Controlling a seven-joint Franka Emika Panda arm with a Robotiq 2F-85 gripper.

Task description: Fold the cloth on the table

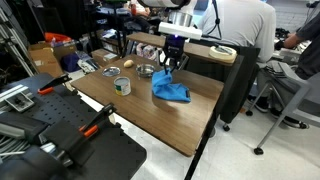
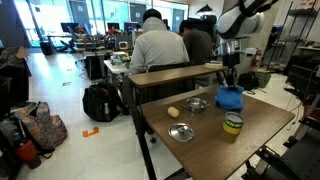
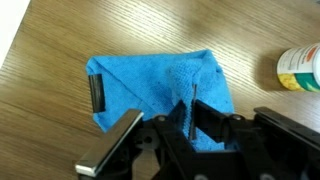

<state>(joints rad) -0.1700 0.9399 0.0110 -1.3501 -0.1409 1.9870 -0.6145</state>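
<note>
The raised fold should stay in the robot's gripper until the gripper has moved about 7 cm down and about 6 cm to the right. The fold would fall near the can, short of the black tag's side, if the gripper opened now.
The bright blue cloth (image 3: 160, 85) lies rumpled on the brown wood-grain table (image 3: 60, 40), with one part pulled up into a ridge. My gripper (image 3: 193, 108) is shut on that ridge near the cloth's left side, as seen from behind my arm. A small black tag sits at the cloth's right edge, as seen from behind my arm. In both exterior views the gripper (image 1: 172, 66) (image 2: 231, 82) stands straight above the cloth (image 1: 170, 91) (image 2: 231, 99), which rises in a peak toward the fingers near the far side of the table (image 1: 150, 115) (image 2: 265, 115).
A can with a green and yellow label (image 1: 122, 86) (image 2: 233, 125) (image 3: 298, 68) stands near the cloth. A metal bowl, a metal lid (image 2: 182, 132) (image 2: 196, 103) and a small yellow object (image 2: 173, 112) lie on the table. A raised wooden shelf (image 1: 190, 48) runs behind, with a seated person beyond.
</note>
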